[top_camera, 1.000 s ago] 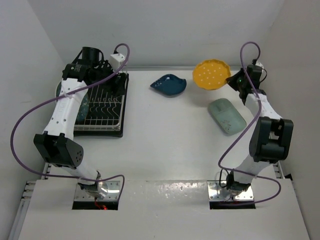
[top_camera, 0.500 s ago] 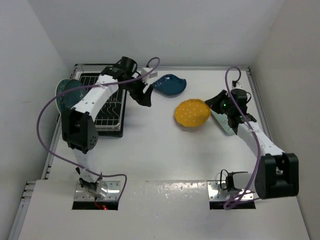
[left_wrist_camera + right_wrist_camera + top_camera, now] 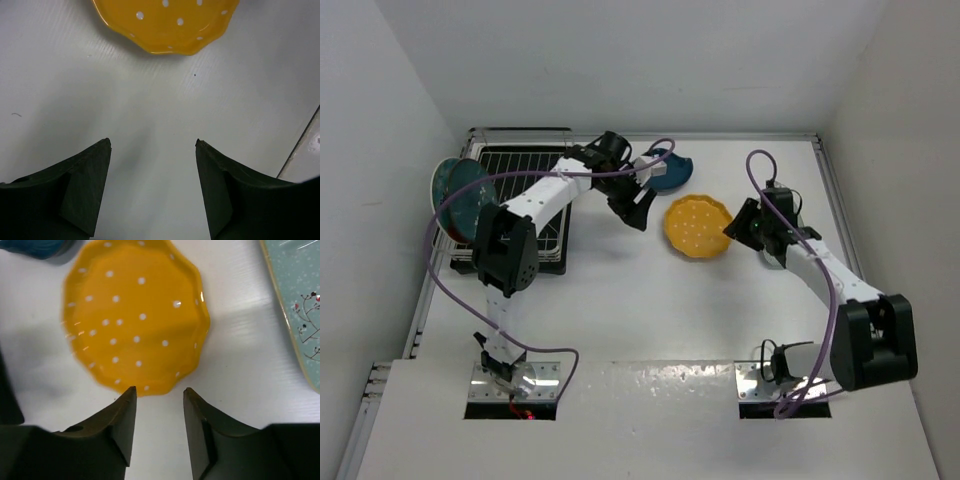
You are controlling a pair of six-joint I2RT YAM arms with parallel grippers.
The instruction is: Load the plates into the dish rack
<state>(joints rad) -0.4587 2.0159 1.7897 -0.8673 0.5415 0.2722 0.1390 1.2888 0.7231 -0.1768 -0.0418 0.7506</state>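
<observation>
I should next grab the yellow scalloped plate (image 3: 697, 226) by its nearest rim with my left gripper. The plate's opposite rim then stays free to go into the dish rack (image 3: 515, 160).
The yellow scalloped plate (image 3: 697, 226) lies flat mid-table; it also shows in the right wrist view (image 3: 135, 315) and the left wrist view (image 3: 165, 22). My right gripper (image 3: 740, 228) (image 3: 160, 390) is open and empty at its right rim. My left gripper (image 3: 638, 210) (image 3: 153, 142) is open and empty just left of it. The dark blue leaf plate (image 3: 670, 172) lies behind, partly hidden by the left arm. The pale mint plate (image 3: 295, 305) lies under my right arm. Two round teal plates (image 3: 460, 190) stand on edge at the left of the dish rack (image 3: 515, 160).
The left arm stretches over the rack's right part. White walls close in the table on the left, back and right. The table's raised right edge (image 3: 835, 200) runs close behind my right arm.
My right gripper brought the yellow plate from the back right down to mid-table and let go of it. My left gripper swung right from the rack towards the plate.
</observation>
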